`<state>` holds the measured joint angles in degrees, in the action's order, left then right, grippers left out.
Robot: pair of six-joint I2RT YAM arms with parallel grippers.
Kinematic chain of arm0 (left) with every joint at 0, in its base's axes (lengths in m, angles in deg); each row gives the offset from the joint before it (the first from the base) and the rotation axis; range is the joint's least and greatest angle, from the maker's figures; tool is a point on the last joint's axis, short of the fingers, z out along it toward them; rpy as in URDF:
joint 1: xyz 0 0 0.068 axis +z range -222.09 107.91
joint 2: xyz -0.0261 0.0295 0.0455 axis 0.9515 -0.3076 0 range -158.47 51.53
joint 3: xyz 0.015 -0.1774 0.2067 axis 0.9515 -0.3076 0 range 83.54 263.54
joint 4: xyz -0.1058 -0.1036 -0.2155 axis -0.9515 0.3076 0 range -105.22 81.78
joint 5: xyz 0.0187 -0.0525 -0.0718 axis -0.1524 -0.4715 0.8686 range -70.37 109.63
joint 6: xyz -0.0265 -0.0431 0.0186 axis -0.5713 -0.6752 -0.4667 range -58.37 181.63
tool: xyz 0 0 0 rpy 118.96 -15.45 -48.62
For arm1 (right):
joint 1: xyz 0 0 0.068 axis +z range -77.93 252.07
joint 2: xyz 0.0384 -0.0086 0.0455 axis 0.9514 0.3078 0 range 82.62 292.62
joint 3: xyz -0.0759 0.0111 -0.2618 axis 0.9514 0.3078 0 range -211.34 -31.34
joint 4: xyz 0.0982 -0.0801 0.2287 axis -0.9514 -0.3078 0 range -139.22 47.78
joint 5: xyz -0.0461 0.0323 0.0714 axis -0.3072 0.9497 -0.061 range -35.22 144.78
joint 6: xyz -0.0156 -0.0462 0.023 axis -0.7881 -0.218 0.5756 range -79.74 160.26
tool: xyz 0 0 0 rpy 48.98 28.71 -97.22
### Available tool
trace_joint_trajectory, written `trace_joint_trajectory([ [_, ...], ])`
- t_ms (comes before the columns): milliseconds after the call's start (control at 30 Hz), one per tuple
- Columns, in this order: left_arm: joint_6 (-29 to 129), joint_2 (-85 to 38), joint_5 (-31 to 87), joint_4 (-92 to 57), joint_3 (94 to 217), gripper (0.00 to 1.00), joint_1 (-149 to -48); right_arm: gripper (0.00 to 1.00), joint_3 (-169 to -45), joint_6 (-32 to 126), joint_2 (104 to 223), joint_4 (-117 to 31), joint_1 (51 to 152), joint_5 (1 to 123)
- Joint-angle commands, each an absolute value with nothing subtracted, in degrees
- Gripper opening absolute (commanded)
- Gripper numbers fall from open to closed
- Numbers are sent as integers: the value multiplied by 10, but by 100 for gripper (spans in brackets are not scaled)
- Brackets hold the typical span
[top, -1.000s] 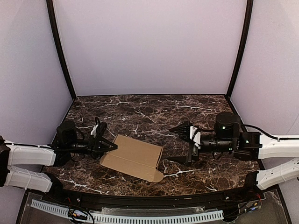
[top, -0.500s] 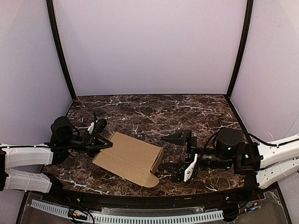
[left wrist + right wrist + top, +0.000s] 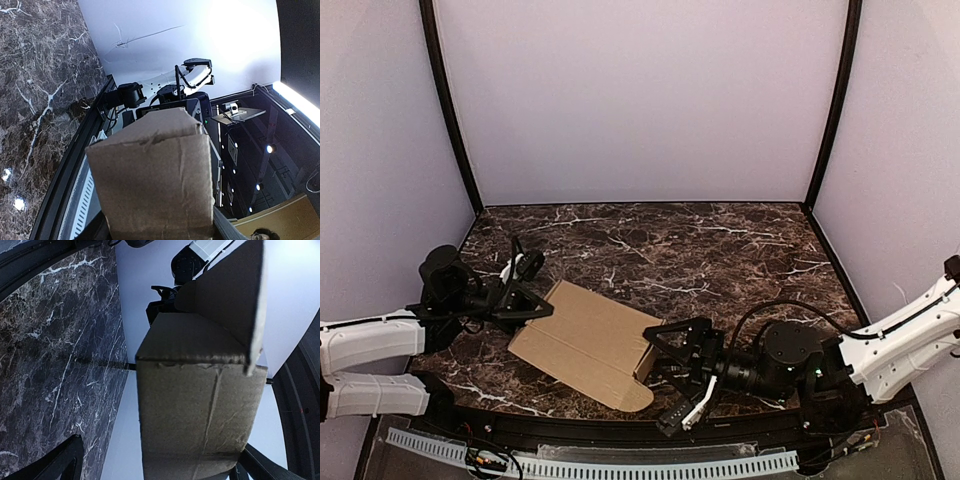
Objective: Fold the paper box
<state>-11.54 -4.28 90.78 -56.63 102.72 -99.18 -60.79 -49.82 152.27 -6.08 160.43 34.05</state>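
I should next grab the paper box (image 3: 590, 338) (image 3: 200, 405) with my right gripper across its end opposite my left gripper, to turn it and hold it steady for folding. The paper box's rounded flap stays free.
The paper box (image 3: 590, 338) is a brown cardboard shell held slantwise above the marble table (image 3: 720, 250), with a rounded flap sticking out at its near right corner. My left gripper (image 3: 532, 300) is shut on its left end; in the left wrist view the paper box (image 3: 155, 175) fills the space between the jaws and hides the fingers. My right gripper (image 3: 670, 375) stands open at the right end. In the right wrist view the paper box (image 3: 200, 405) sits between the spread fingers (image 3: 55, 460), its end flap (image 3: 230, 300) raised.
Dark frame posts (image 3: 450, 110) stand at the back corners in front of pale walls. A white perforated rail (image 3: 620, 465) runs below the table's near edge. Both arms lie low across the front of the table.
My right arm has swung down toward the near edge and leftward, bringing its open jaws to the box's right end. The left gripper has drawn the box slightly to the left.
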Motion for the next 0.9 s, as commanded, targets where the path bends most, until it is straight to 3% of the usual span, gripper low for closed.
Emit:
trace_joint_trajectory([
  [0,-97,-31,922,-546,1032,38,-987,98,-621,-554,1548,35,1613,296],
  [167,-92,-26,922,-534,1029,38,-987,95,-629,-570,1567,61,1617,299],
  [533,-76,-26,920,-521,1024,39,-987,76,-639,-584,1606,117,1628,298],
  [867,-67,-30,916,-514,1023,46,-987,51,-633,-575,1613,131,1634,292],
])
